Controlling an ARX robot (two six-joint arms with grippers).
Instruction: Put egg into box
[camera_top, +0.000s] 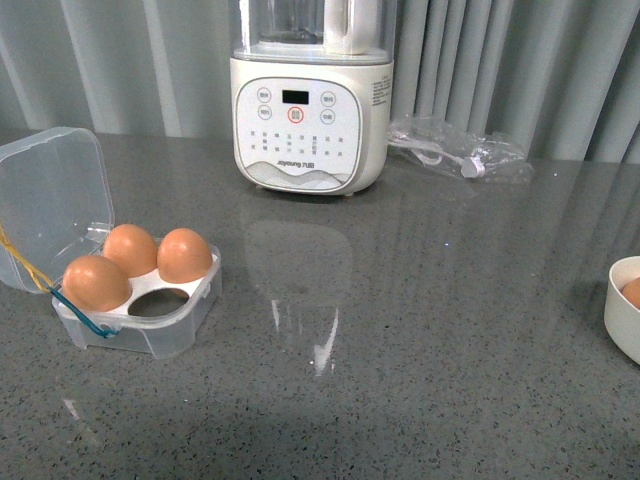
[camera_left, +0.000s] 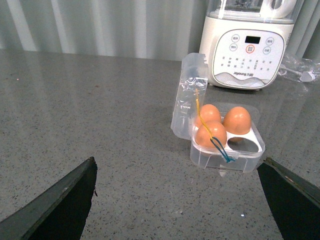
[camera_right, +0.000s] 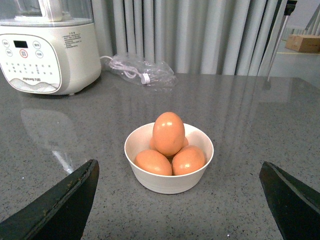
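My right gripper is about to grab the top brown egg by its exposed sides, to put it into the box. Other eggs crowd the top brown egg's lower end.
The clear egg box (camera_top: 185, 325) sits open at the table's left, lid (camera_top: 50, 190) tipped back. Three brown eggs fill it, one (camera_top: 97, 283) at the front left; the front right hollow (camera_top: 160, 305) is empty. The box also shows in the left wrist view (camera_left: 240, 162). My left gripper (camera_left: 180, 200) is open and empty, short of the box. In the right wrist view a white bowl (camera_right: 169, 182) holds several brown eggs, one egg (camera_right: 168, 132) on top. My right gripper (camera_right: 180, 200) is open and empty, short of the bowl. Neither arm shows in the front view.
A white blender (camera_top: 310, 120) stands at the back centre. A clear plastic bag with a white cable (camera_top: 465, 150) lies to its right. The bowl's rim (camera_top: 615, 310) shows at the right edge of the front view. Grey curtains hang behind the table.
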